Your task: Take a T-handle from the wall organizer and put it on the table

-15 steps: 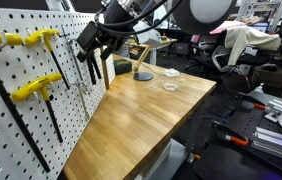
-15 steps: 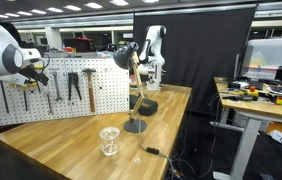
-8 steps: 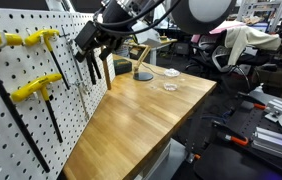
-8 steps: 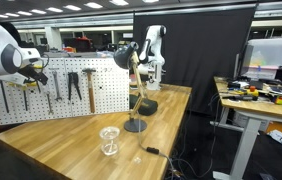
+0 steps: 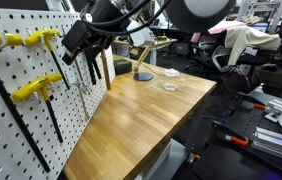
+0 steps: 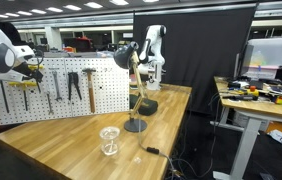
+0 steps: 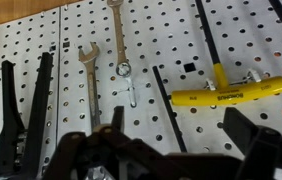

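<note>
The robot's fingers are short of the thin black shaft (image 7: 172, 114) and would miss it if they closed now, so the gripper should move about 4 cm outward and about 4 cm to the left before closing on it.
Several yellow T-handles hang on the white pegboard (image 5: 21, 120); the nearest to my gripper (image 5: 74, 42) is one with a long black shaft (image 5: 41, 40), and a lower one (image 5: 36, 89) hangs below it. In the wrist view a thin black shaft (image 7: 231, 94) hangs just ahead of my open fingers (image 7: 181, 135), not touched, with a yellow T-handle to its right. My gripper is open and empty, close in front of the board. In an exterior view my gripper (image 6: 29, 72) is at the board's left part.
Wrenches (image 7: 122, 45) and black-handled tools (image 7: 26, 110) hang on the board. The wooden table (image 5: 141, 120) carries a desk lamp (image 6: 132, 95), a clear glass (image 6: 109, 141) and a small dark item (image 6: 153, 151).
My gripper has moved along the pegboard away from the dark hanging tools toward the yellow T-handles. It stays open and empty.
</note>
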You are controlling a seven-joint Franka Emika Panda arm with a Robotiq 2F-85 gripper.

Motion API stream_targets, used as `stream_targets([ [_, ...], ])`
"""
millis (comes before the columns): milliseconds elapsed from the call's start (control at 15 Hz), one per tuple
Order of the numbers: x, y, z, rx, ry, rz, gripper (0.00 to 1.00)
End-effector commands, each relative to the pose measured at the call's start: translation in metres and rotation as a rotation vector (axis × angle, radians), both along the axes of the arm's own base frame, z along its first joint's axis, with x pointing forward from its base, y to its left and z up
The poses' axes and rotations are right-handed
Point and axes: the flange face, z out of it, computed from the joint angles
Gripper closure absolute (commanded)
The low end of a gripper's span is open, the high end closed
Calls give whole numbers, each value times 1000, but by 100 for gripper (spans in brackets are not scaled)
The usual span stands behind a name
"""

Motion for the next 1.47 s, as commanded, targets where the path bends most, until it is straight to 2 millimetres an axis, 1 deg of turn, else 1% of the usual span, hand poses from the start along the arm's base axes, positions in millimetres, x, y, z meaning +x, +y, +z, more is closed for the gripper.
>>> stream_targets([
  [0,3,16,1,-26,-46,52,0],
  [200,4,33,1,-40,-78,93,0],
  [333,10,40,-1,-50,-96,103,0],
  [733,33,42,-12,-93,-134,99,0],
  [800,35,43,-14,-99,-135,98,2],
  [867,34,44,-16,-97,-133,99,21],
  [1067,32,51,-19,-94,-129,104,40],
  [1133,31,53,-18,-92,-129,106,48],
  [1400,29,52,-16,-86,-126,102,76],
])
